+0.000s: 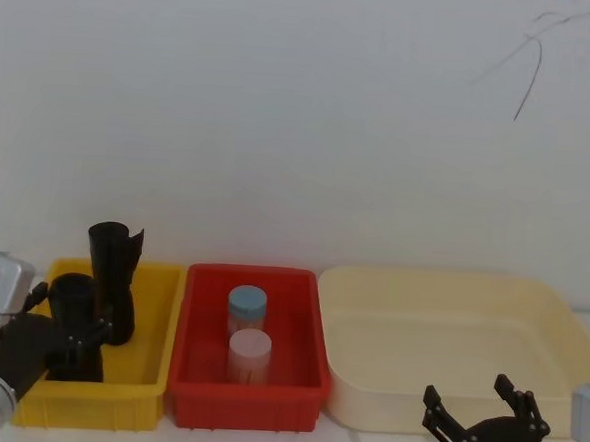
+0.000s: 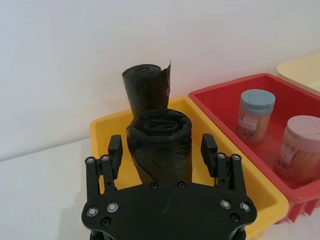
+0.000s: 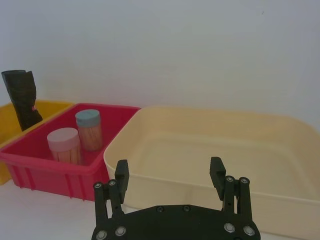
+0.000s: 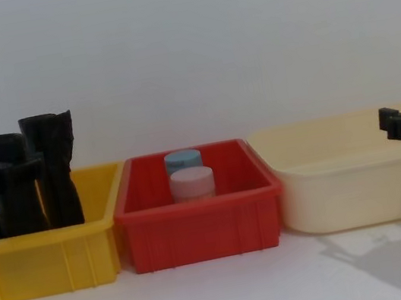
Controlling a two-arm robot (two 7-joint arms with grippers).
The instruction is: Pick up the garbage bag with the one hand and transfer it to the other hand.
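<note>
My left gripper grabs the short garbage bag by its upper body point(image 4: 14, 189) point(image 2: 161, 150) next. Then my left gripper passes the bag to my right gripper.
The garbage bag point(image 2: 160, 145), a short thick black roll, stands upright in the yellow bin point(image 1: 154, 318), near its front. My left gripper point(image 2: 162, 149) is open, with one finger on each side of the roll and a small gap at both fingers. In the head view the left gripper point(image 1: 69, 312) comes in from the lower left at the bag point(image 1: 73, 298); the chest view shows the bag point(image 4: 15, 200) at the far left. My right gripper point(image 1: 468, 392) hangs open and empty in front of the cream tray point(image 1: 449, 321), also seen as the right gripper point(image 3: 169, 172).
A taller, slimmer black roll point(image 1: 112, 270) stands just behind the bag in the same bin. The red bin point(image 1: 192, 355) in the middle holds a blue-lidded jar point(image 1: 247, 308) and a pink-lidded jar point(image 1: 249, 353). A white wall rises close behind the bins.
</note>
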